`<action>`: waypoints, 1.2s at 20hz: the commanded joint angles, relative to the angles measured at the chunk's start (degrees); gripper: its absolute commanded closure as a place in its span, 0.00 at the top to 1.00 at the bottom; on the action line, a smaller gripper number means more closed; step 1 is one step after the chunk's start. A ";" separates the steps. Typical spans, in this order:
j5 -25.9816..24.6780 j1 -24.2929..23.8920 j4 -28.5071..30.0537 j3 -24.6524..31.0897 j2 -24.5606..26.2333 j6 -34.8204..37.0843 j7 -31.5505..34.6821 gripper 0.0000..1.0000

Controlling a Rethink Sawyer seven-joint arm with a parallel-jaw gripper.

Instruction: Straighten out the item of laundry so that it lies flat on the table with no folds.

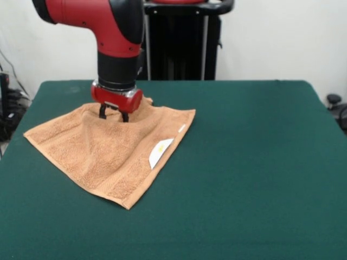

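The towel rises between the robot's fingers at the hump near its far corner (114, 117) while its label side lies flat, so the gripper needs to pinch the towel there next.
The item of laundry (108, 154) is an orange-tan towel lying on the left half of the dark green table (255, 162), turned like a diamond. It is spread mostly flat. A white label (160, 152) is folded onto its right edge, and the cloth humps slightly near its far corner. My gripper (114, 115) comes straight down onto that far part of the towel. Its two black fingertips (102, 112) stand apart and touch the cloth, with towel fabric showing between them.
The red and black arm (116, 38) rises over the towel's far corner. A black stand (181, 49) is behind the table's far edge. The table's right half and near side are bare green felt.
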 commanded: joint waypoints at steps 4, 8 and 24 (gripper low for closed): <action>2.82 5.50 -0.34 2.17 6.04 -3.53 8.13 1.00; 3.15 7.24 2.13 0.20 8.01 -7.85 10.35 1.00; 4.68 8.64 8.44 -3.16 11.78 -16.39 9.83 1.00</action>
